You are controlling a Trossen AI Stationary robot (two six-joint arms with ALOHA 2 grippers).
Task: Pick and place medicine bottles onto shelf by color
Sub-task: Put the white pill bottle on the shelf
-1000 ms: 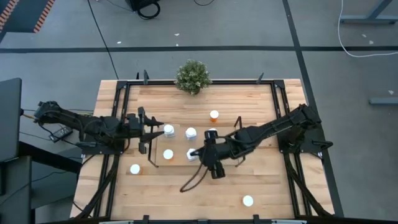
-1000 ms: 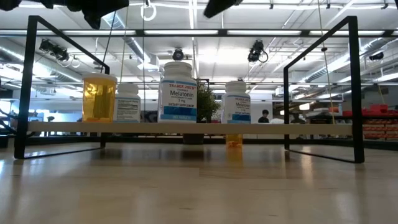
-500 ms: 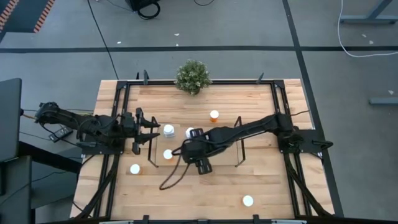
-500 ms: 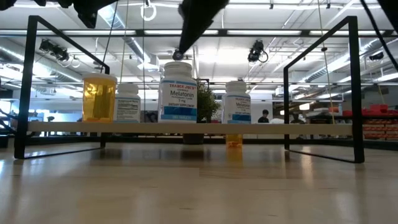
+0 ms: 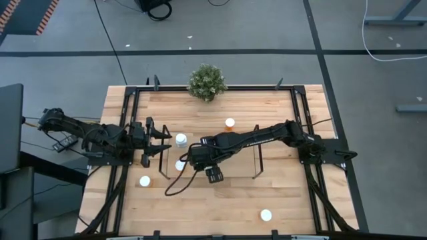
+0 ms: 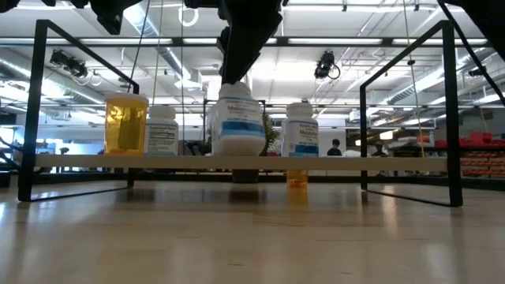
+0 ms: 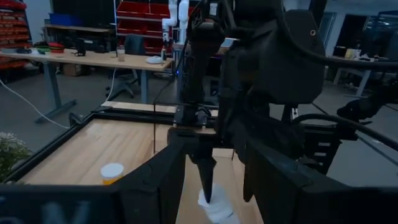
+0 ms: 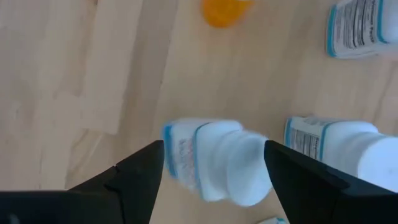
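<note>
The white cap (image 8: 245, 168) sits off-centre against one finger, so it is too early to close. My right gripper first shifts right in the wrist view, then closes on that bottle (image 8: 196, 155).
The shelf (image 6: 237, 162) carries an orange bottle (image 6: 126, 122) and four whitish ones on its deck. My right gripper (image 8: 214, 146) has come down from above over the middle whitish bottle (image 6: 239, 118), open, with a finger on each side of it. That bottle looks tilted and blurred. My left gripper (image 5: 163, 141) waits open at the shelf's left end. Other bottles stand on the table: an orange one (image 5: 230, 123) beyond the shelf, one (image 5: 144, 181) near the left edge and one (image 5: 266, 215) near the front. My right gripper comes at the middle whitish bottle from above, pointing down. In the low view its fingertip (image 6: 231, 75) meets the white cap (image 6: 235, 88). The bottle leans off upright with its base still on the shelf deck. Whether both fingers touch its sides I cannot tell.
A small potted plant (image 5: 207, 81) stands at the table's far edge. The shelf's upright end frames (image 6: 406, 110) rise on both sides of the bottles. Two whitish bottles (image 8: 348, 146) stand close beside the tilted one. Bare wood lies toward the near edge.
My right arm has swung toward the table's left over the shelf and come down onto the middle whitish bottle. That bottle stood upright before and now leans, shifted a little along the deck. My left gripper has drawn back slightly toward the left edge.
</note>
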